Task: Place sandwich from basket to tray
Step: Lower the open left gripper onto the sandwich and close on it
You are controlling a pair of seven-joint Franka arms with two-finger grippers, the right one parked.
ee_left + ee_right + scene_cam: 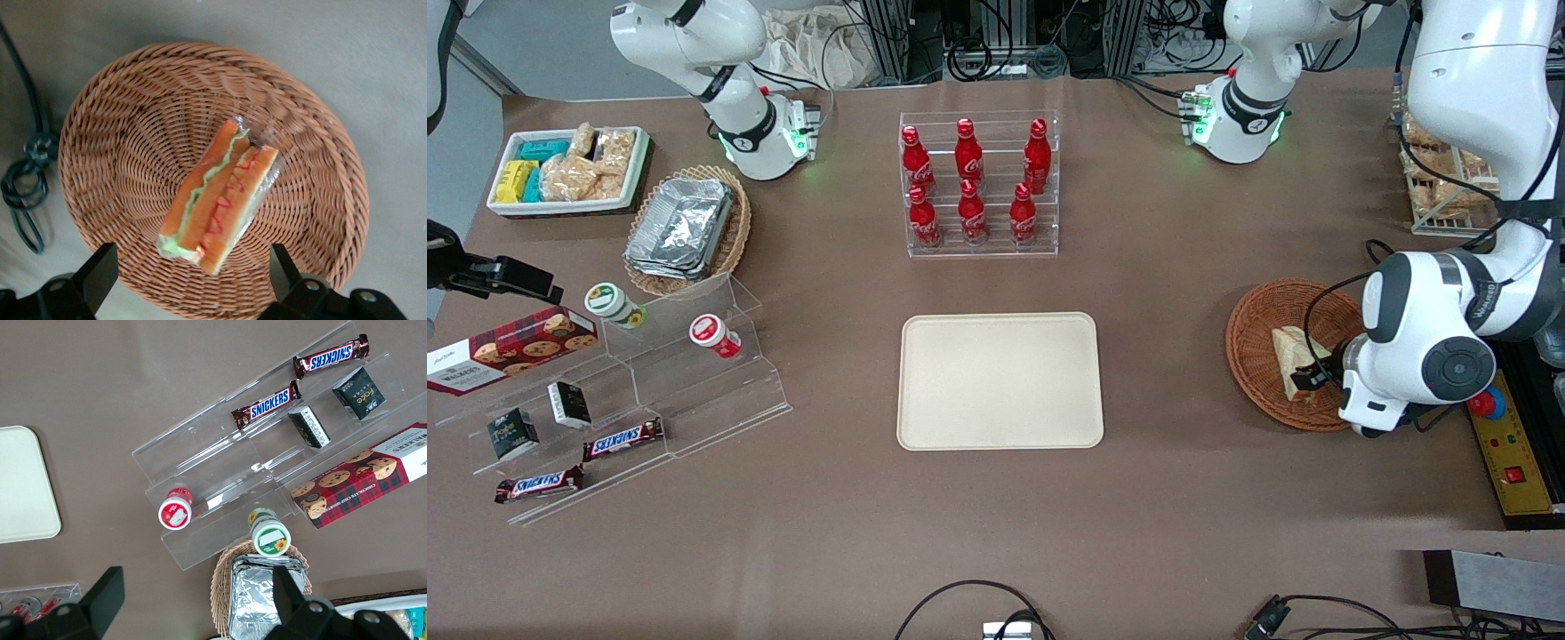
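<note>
My left gripper needs to place the sandwich on the cream tray, so next it should grab the sandwich by its end with bulging green filling [191, 244].
The sandwich [220, 200], a clear-wrapped hot dog bun with sausage, lettuce and ketchup, lies in the round brown wicker basket [133, 107] toward the working arm's end of the table. My left gripper [193, 273] hangs just over the basket, open, with its black fingers [100, 270] wide apart on either side of one end of the sandwich and not touching it. From the front, the gripper [1309, 382] covers part of the sandwich [1286, 348] in the basket [1249, 333]. The cream tray [1000, 380] lies flat in the table's middle with nothing on it.
A rack of red bottles [980, 182] stands farther from the front camera than the tray. An acrylic stand [640, 400] with snacks, an oval basket of foil containers [685, 229] and a white snack bin [569, 169] sit toward the parked arm's end. A yellow control box [1516, 458] lies beside the round basket.
</note>
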